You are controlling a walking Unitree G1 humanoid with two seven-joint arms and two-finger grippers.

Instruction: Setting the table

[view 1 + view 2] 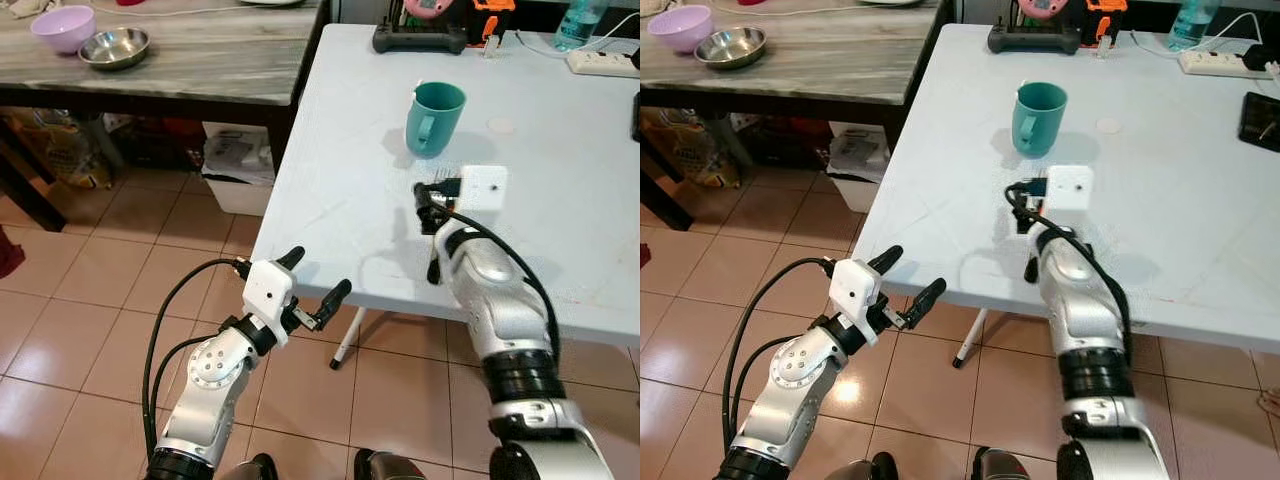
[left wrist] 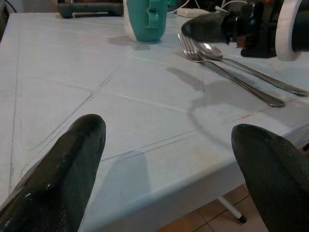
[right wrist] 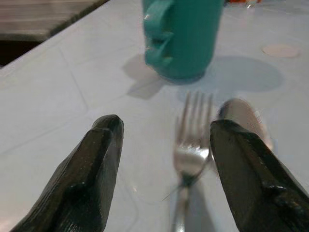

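I need to grab the fork (image 3: pixel 190 145) next with my right gripper by its slim metal handle (image 3: pixel 181 208), which keeps the fork's teeth free, to set the table.
A teal mug (image 1: pixel 436 118) stands upright on the white table (image 1: pixel 340 190), handle toward me. Just in front of it a metal fork (image 3: pixel 190 145) and spoon (image 3: pixel 241 116) lie side by side, heads toward the mug. My right gripper (image 1: pixel 431 205) hovers low over their heads, open, with the fork between its fingers (image 3: pixel 99 159) and nothing held. My left gripper (image 1: pixel 317 275) is open and empty at the table's near edge, left of the cutlery, pointing across the tabletop toward the mug (image 2: pixel 145 19).
A wooden side table (image 1: pixel 200 60) at the far left carries a purple bowl (image 1: pixel 63 27) and a steel bowl (image 1: pixel 114 46). At the white table's back are a black device (image 1: pixel 418 40), a bottle (image 1: pixel 580 20) and a power strip (image 1: pixel 603 63). Tiled floor lies below.
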